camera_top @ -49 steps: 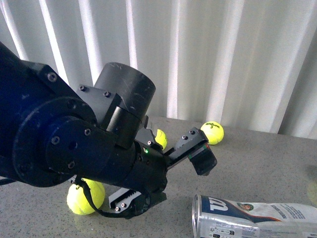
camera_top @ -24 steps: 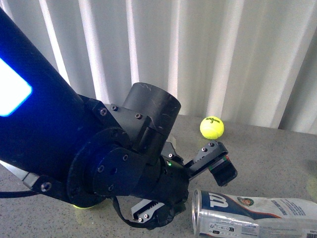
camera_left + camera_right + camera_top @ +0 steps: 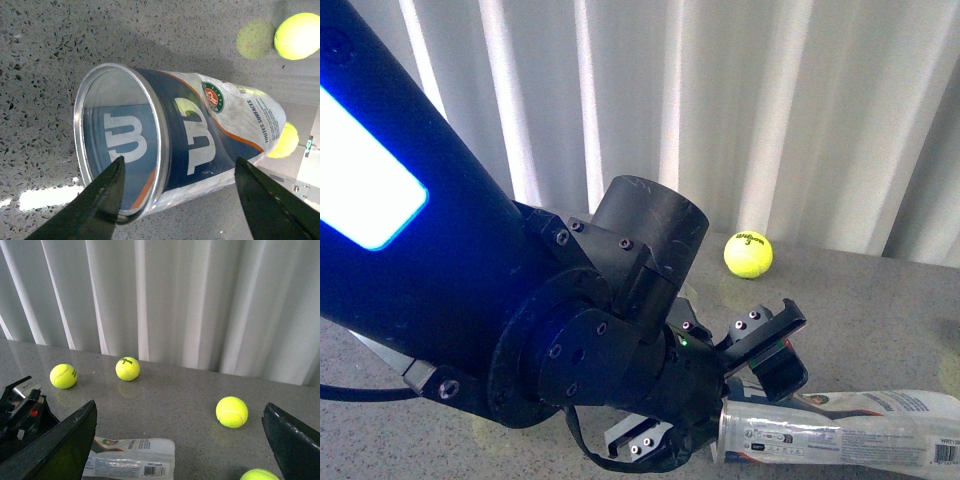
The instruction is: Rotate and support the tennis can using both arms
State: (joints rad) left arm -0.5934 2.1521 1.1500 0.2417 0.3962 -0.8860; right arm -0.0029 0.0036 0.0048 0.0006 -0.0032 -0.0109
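I need to rotate and support the tennis can, so I next need to grab the can with my left gripper by its silver rim at the can's opening.
The tennis can lies on its side on the grey table, silver-rimmed open end toward my left arm. In the left wrist view the can shows its navy and white label and empty inside. My left gripper is open, with one finger at the open mouth and the other beside the can's wall, and it has pushed the can and rolled it a little. That gripper sits at the can's rim in the front view. My right gripper is open and empty, above the table beyond the can's barcode end.
Yellow-green tennis balls lie loose: one near the white curtain, two at the back, another between my right fingers' span and one at the near edge. My left gripper's body shows beside the can.
My left arm has swung right and lower, bringing its open gripper from above the table down to the can's open end. It now hides the balls on the left.
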